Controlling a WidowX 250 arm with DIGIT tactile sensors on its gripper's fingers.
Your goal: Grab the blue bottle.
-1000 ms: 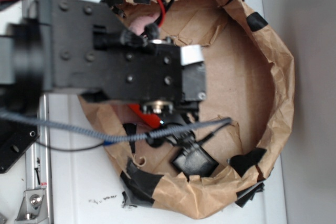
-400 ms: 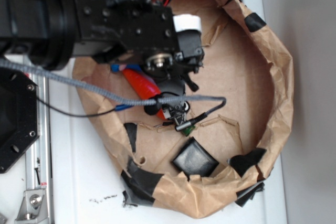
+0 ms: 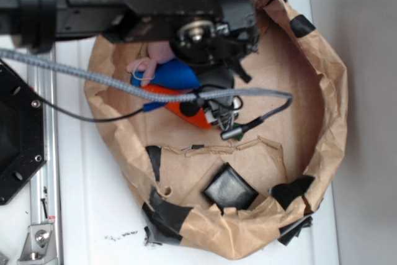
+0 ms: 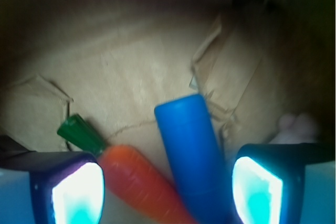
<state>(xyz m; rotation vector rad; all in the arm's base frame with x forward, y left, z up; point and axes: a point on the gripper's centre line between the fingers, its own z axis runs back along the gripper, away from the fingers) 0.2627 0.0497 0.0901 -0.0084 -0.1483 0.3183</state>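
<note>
My gripper is to grab the blue bottle next by its body just below the cap (image 4: pixel 191 156), to pick the bottle out from beside the orange carrot (image 4: pixel 139 179).
The blue bottle (image 3: pixel 177 74) lies on the brown paper floor at the upper left, partly under my arm. In the wrist view the blue bottle (image 4: pixel 190 145) points away from me, close to the right finger (image 4: pixel 257 190). An orange carrot (image 4: pixel 144 184) with a green stem lies beside it, near the left finger (image 4: pixel 79 192). My gripper (image 4: pixel 168 195) is open and low, with both the bottle and the carrot between its fingers. In the exterior view the gripper (image 3: pixel 212 91) is mostly hidden by the arm. The carrot (image 3: pixel 186 107) lies just below the bottle.
A crumpled brown paper wall (image 3: pixel 332 110) patched with black tape rings the area. A pink plush animal (image 3: pixel 151 61) lies against the bottle's left. A black square block (image 3: pixel 231 188) sits at the lower middle. A grey cable (image 3: pixel 93 79) crosses the carrot.
My arm has moved toward the top of the exterior view. The blue bottle and the pink plush, mostly hidden under it before, now show. The carrot has shifted along with the arm.
</note>
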